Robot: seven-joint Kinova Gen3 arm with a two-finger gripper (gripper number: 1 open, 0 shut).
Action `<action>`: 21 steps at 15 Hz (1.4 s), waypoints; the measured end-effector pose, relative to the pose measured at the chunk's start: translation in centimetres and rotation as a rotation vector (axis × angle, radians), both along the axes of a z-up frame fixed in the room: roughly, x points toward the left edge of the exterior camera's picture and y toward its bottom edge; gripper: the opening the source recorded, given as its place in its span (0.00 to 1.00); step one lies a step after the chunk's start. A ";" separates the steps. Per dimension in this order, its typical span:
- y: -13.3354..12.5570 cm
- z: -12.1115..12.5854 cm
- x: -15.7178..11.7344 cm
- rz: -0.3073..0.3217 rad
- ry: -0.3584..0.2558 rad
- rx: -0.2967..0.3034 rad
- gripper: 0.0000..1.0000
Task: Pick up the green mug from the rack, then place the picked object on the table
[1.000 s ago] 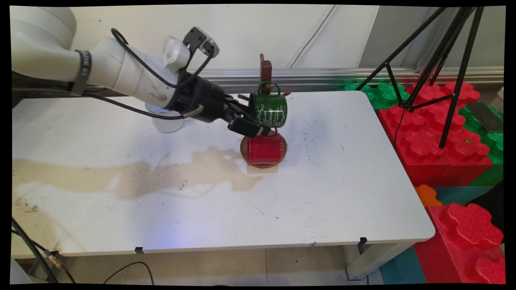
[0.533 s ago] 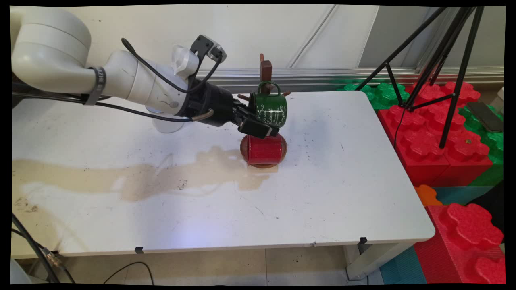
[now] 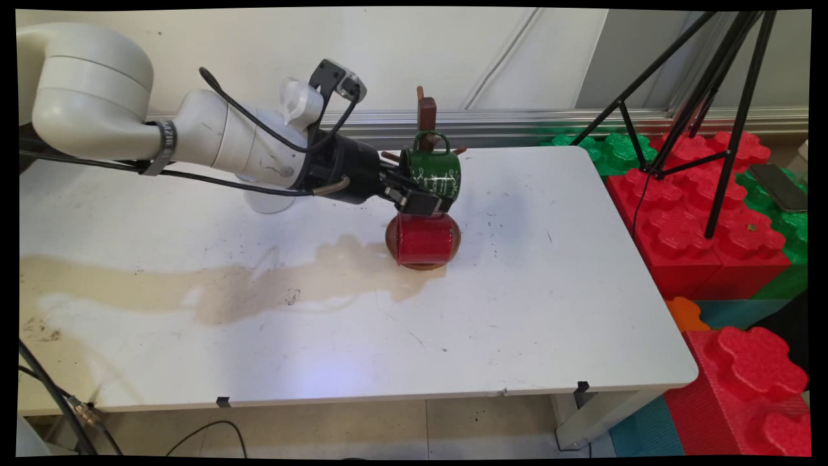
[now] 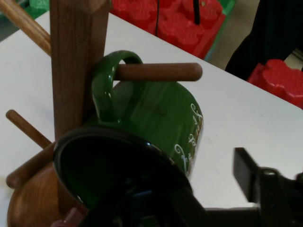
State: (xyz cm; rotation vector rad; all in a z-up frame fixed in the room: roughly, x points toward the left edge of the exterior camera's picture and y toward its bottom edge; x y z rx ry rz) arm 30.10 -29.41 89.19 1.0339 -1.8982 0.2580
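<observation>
My gripper should take hold of the green mug by its rim (image 4: 168, 160) next, so that the green mug's handle (image 4: 105, 84) stays free to slide off the peg.
A green mug (image 3: 432, 173) with white lettering hangs by its handle on a peg (image 4: 158, 72) of a wooden mug tree (image 3: 426, 113). A red mug (image 3: 424, 239) hangs lower, over the tree's round base (image 3: 457, 241). My gripper (image 3: 424, 197) is open at the green mug's mouth, coming from the left. In the hand view the green mug (image 4: 161, 113) fills the middle with its dark opening toward me. One finger (image 4: 248, 172) stands outside the mug's wall on the right. The other is lost in the dark at the rim. The gripper (image 4: 194, 187) is not closed on the mug.
A white mug (image 3: 268, 202) stands behind the arm. The arm's brownish shadow (image 3: 259, 281) runs across the table's left half. A black tripod (image 3: 698, 97) and red and green foam blocks (image 3: 698, 220) crowd the right side, beyond the table's edge.
The arm has pushed rightward and slightly down, bringing the gripper from beside the green mug to its rim. The mugs and the tree stay where they were.
</observation>
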 end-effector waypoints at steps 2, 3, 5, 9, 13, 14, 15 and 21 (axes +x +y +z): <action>0.0 0.0 0.1 0.004 0.005 -0.007 0.00; 0.1 0.0 0.1 0.007 0.007 -0.011 0.00; 0.2 0.0 0.3 0.009 0.010 -0.017 0.00; 0.7 0.1 0.8 0.004 0.015 -0.026 0.00; 1.1 0.5 1.1 -0.016 0.026 -0.047 0.00; 1.2 0.7 1.1 -0.022 0.032 -0.055 0.00; 1.3 0.9 1.1 -0.030 0.037 -0.063 0.00; 2.3 1.6 1.2 -0.071 0.050 -0.088 0.00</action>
